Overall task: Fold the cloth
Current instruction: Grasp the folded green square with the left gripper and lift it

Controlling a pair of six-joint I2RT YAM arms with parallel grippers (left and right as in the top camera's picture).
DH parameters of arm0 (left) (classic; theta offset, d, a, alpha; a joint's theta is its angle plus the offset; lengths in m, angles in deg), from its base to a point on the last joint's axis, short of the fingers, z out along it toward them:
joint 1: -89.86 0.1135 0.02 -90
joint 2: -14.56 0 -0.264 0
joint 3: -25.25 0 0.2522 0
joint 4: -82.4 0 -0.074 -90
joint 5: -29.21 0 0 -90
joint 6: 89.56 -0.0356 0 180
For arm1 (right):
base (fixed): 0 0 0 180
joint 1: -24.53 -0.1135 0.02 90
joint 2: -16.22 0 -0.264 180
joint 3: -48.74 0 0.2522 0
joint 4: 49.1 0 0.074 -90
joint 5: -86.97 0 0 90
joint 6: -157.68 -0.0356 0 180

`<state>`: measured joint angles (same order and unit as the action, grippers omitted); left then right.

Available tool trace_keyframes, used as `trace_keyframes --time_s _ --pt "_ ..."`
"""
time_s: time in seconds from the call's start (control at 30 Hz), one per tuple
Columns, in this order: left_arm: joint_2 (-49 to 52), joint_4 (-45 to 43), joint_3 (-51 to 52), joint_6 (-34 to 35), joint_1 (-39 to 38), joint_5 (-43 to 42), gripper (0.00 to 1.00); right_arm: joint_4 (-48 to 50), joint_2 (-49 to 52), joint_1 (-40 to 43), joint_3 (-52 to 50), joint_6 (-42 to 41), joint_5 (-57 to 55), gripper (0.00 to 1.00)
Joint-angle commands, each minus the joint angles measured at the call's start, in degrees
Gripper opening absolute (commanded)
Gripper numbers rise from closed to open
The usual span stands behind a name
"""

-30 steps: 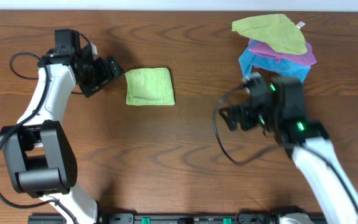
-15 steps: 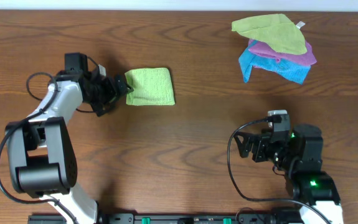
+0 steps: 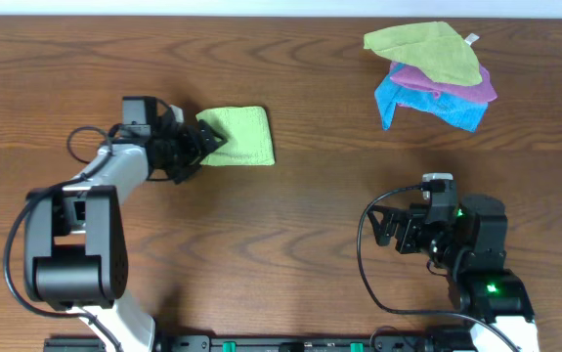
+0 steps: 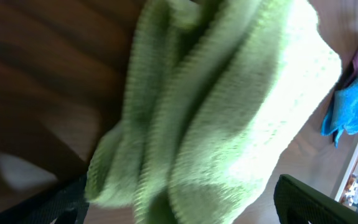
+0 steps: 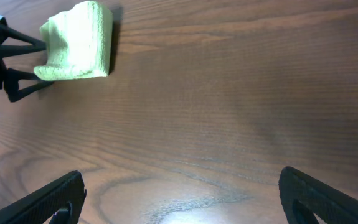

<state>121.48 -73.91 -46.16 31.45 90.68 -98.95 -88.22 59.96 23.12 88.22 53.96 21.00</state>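
I will grab the folded lime-green cloth by its bunched edge (image 4: 169, 169) next with my left gripper. I will pinch the layers together to move the cloth aside still folded.
The lime-green cloth (image 3: 237, 136) lies folded into a small rectangle on the wooden table, left of centre. It fills the left wrist view (image 4: 228, 106) and shows small at the top left of the right wrist view (image 5: 79, 51). My left gripper (image 3: 205, 146) is open, its fingers spread around the cloth's left edge, which is bunched up between them. My right gripper (image 3: 388, 230) is open and empty over bare wood at the lower right, far from the cloth.
A pile of cloths sits at the back right: a second green cloth (image 3: 425, 49) on top, a purple one (image 3: 456, 86) under it, a bright blue one (image 3: 427, 101) at the bottom. The table's back edge (image 3: 281, 16) runs along the top.
My left gripper has moved right to the cloth's left edge and now straddles it. My right arm drew back from the table's middle to the lower right, then stayed still.
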Motion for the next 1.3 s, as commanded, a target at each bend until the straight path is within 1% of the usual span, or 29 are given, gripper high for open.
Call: trace_keyframes --time_s 0.0,0.03,0.07,0.1,0.13,0.2,0.23,0.27,0.3,0.43,0.5,0.57,0.67,0.83,0.97,1.17,1.27 --pt "1.73 -0.9 1.31 2.49 -3.1 4.2 0.97 0.04 -0.26 0.48 -0.24 -1.05 0.61 0.99" --pt "2.29 -1.64 1.31 2.47 -3.69 4.81 1.0 0.04 -0.24 0.48 -0.24 -1.03 0.61 0.99" --pt "2.71 -2.25 1.31 2.49 -4.24 5.33 0.94 0.04 -0.26 0.48 -0.24 -1.05 0.61 0.99" --pt "3.39 -3.19 1.31 2.49 -4.83 5.55 0.82 0.04 -0.24 0.48 -0.24 -1.05 0.61 0.99" --pt "3.8 -4.0 1.31 2.47 -5.2 5.51 0.66 0.04 -0.26 0.48 -0.24 -1.05 0.61 0.99" --pt "4.55 -5.97 1.31 2.16 -6.1 5.79 0.43 0.04 -0.26 0.48 -0.24 -1.05 0.59 0.99" --pt "4.74 -7.08 1.31 2.19 -6.45 6.08 0.25 0.04 -0.26 0.48 -0.24 -1.05 0.61 0.99" --pt "4.79 -7.93 1.31 2.23 -6.6 6.29 0.1 0.07 -0.24 0.48 -0.24 -1.05 0.61 0.99" --pt "4.79 -9.22 1.29 2.23 -6.73 6.43 0.06 0.04 -0.26 0.48 -0.24 -1.05 0.61 0.99" --pt "4.72 -12.28 -0.31 2.27 -6.34 4.44 0.06 0.04 -0.26 0.48 -0.24 -1.05 0.61 0.99" --pt "4.72 -11.47 -3.04 2.23 -5.6 2.67 0.05 0.07 -0.26 0.48 -0.24 -1.05 0.59 0.99" --pt "4.72 -8.55 -7.3 2.27 -4.59 2.29 0.06 0.04 -0.26 0.48 -0.24 -1.05 0.59 0.99" --pt "4.72 -2.36 -16.22 2.23 -2.56 4.31 0.06 0.04 -0.26 0.48 -0.24 -1.05 0.61 0.99" --pt "4.74 3.28 -29.03 2.23 0.46 11.56 0.06 0.04 -0.26 0.48 -0.24 -1.05 0.61 0.99" --pt "5.49 2.73 -34.21 2.25 1.66 15.63 0.05 0.04 -0.24 0.48 -0.24 -1.05 0.59 0.99" --pt "10.38 -1.4 -38.4 2.25 1.86 16.33 0.06 0.04 -0.26 0.48 -0.24 -1.05 0.61 0.99" --pt "14.03 -1.73 -41.72 2.23 2.08 17.86 0.05 0.04 -0.24 0.48 -0.24 -1.05 0.59 0.99"
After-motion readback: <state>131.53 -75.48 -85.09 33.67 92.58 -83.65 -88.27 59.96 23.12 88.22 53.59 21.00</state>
